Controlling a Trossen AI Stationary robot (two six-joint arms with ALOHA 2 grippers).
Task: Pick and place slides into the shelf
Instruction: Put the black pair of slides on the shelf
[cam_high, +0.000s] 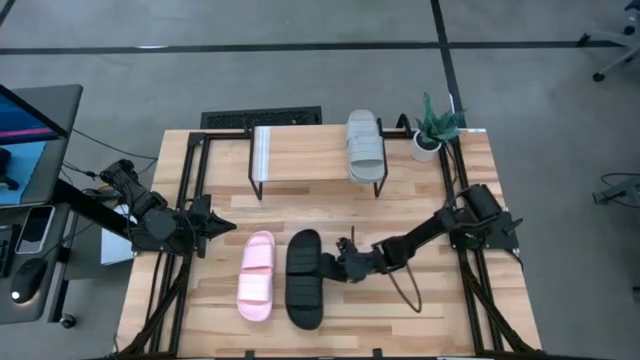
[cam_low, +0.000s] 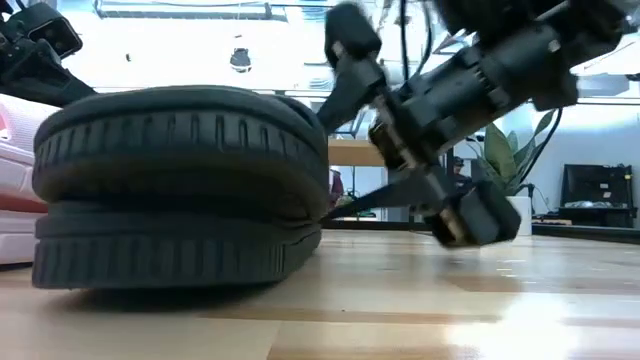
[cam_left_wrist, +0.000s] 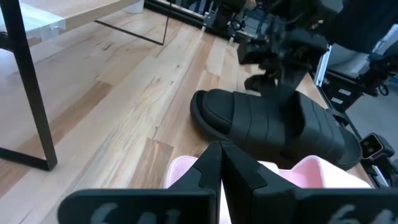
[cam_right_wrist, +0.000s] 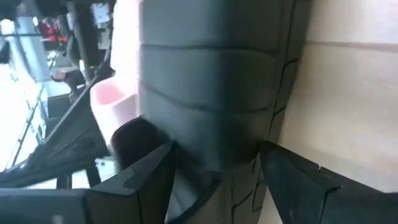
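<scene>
The black slide (cam_high: 304, 278) goes on the shelf (cam_high: 300, 152). Next, to place it there, my right gripper grabs the side of its ribbed strap.
The black slide (cam_high: 304, 278) lies flat on the table beside the pale pink slide (cam_high: 257, 275). The light grey slide (cam_high: 365, 148) rests sole down on the right end of the shelf (cam_high: 300, 152) at the table's far side. My right gripper (cam_high: 336, 263) is open at the black slide's right side. In the right wrist view its fingers (cam_right_wrist: 149, 174) stand on either side of the ribbed strap (cam_right_wrist: 211, 93). My left gripper (cam_high: 226, 228) is shut, hovering left of the pink slide (cam_left_wrist: 305, 174). My right gripper comes level from the table's right at the black slide's strap. One finger (cam_low: 345, 70) is over the strap's top and the other (cam_low: 395, 195) reaches the seam between strap and sole (cam_low: 322, 213). I cannot tell whether the fingers touch. The slide lies flat on the table.
A small potted plant (cam_high: 432, 128) stands at the table's far right corner, close to the shelf. The shelf's left and middle places are bare (cam_high: 290, 150). Black frame rails run along both table sides. A desk with a screen stands left of the table.
</scene>
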